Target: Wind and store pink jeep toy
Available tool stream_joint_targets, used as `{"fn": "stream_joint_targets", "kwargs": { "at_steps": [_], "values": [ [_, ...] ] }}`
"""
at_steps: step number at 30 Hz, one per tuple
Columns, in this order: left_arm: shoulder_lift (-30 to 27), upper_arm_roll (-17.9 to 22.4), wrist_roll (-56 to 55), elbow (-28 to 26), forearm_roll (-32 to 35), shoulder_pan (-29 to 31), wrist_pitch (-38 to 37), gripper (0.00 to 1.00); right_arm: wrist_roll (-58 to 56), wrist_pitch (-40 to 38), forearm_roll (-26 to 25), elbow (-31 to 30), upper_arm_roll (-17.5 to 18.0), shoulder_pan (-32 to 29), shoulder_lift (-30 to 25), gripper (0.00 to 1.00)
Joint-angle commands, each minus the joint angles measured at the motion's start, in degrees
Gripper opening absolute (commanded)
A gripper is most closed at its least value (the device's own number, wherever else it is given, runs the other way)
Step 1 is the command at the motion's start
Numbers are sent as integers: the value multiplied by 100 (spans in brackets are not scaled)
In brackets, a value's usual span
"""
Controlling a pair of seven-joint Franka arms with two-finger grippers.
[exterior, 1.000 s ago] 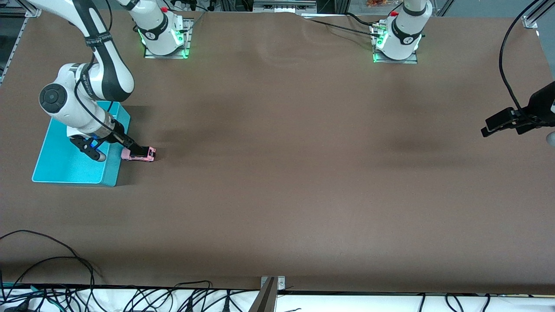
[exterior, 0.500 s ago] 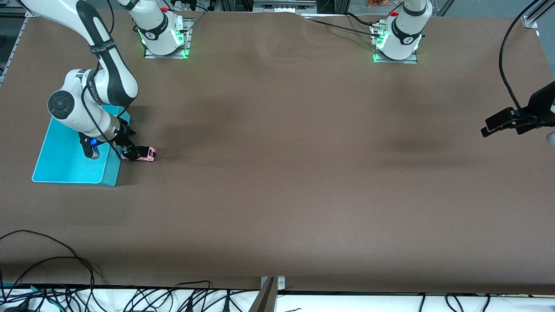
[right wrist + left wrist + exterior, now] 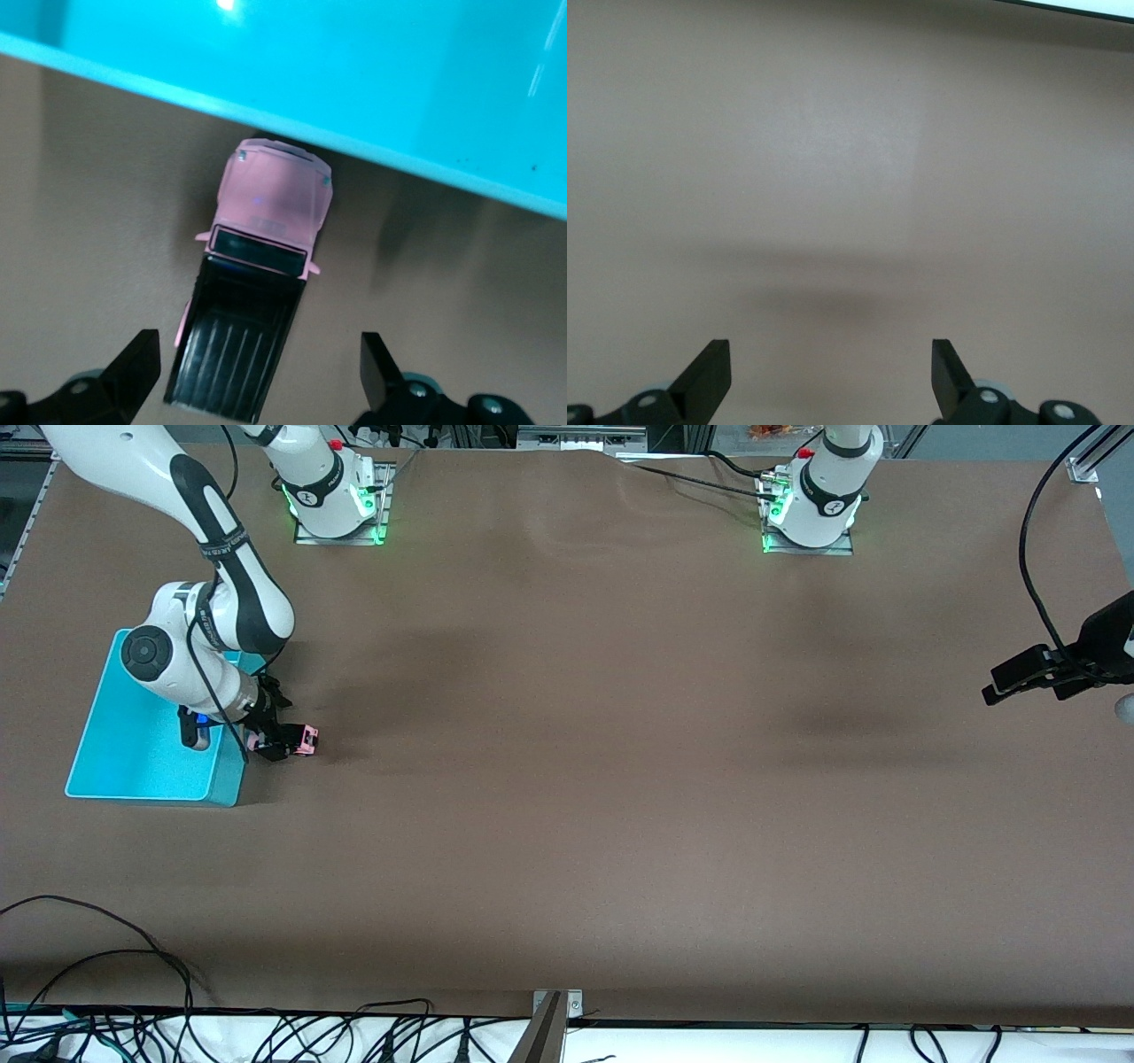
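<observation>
My right gripper closes on the pink jeep toy [image 3: 270, 190] now, since in the right wrist view its fingers stand beside the black roof [image 3: 232, 341].
The pink jeep toy [image 3: 306, 740] stands on the brown table beside the turquoise bin [image 3: 133, 753], on the bin's side toward the left arm's end. In the right wrist view the jeep [image 3: 266, 212] points its pink hood at the bin wall [image 3: 354, 80], with its black roof toward the camera. My right gripper [image 3: 276, 742] is low over the jeep and open. Its fingertips [image 3: 142, 354] stand on either side of the black roof, apart from it. My left gripper [image 3: 1001, 686] waits open over bare table at the left arm's end, its fingers [image 3: 713, 363] holding nothing.
The two arm bases [image 3: 332, 496] stand along the table's edge farthest from the front camera. Black cables [image 3: 106, 974] and a metal bracket [image 3: 551, 1014] lie along the edge nearest it. Brown table surface [image 3: 620, 735] stretches between the jeep and the left gripper.
The right arm's wrist has swung from over the bin toward the jeep, and its gripper has come down over the jeep's roof. The jeep and the left arm have not moved.
</observation>
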Motion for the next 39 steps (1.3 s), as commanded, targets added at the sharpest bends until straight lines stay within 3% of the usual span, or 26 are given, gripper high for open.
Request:
{"fn": "stream_joint_targets", "kwargs": {
  "at_steps": [1,4,6,9,25,39],
  "values": [
    [-129,-38,27,-140,-15,41,34,100,100,109,36,-44,2,2,0,82],
    [-129,-38,27,-140,-15,41,25,100,144,101,36,-44,2,2,-9,60],
    [-129,-38,27,-140,-15,41,25,100,258,101,36,-35,2,2,-9,29],
    [-120,-38,27,-140,-15,41,34,100,337,101,36,-26,2,2,-9,1],
    [-120,-38,27,-140,-15,41,34,100,381,-4,63,97,19,2,-290,0],
    [-120,-38,27,-140,-15,41,34,100,364,-821,80,509,389,2,-633,0]
  ]
}}
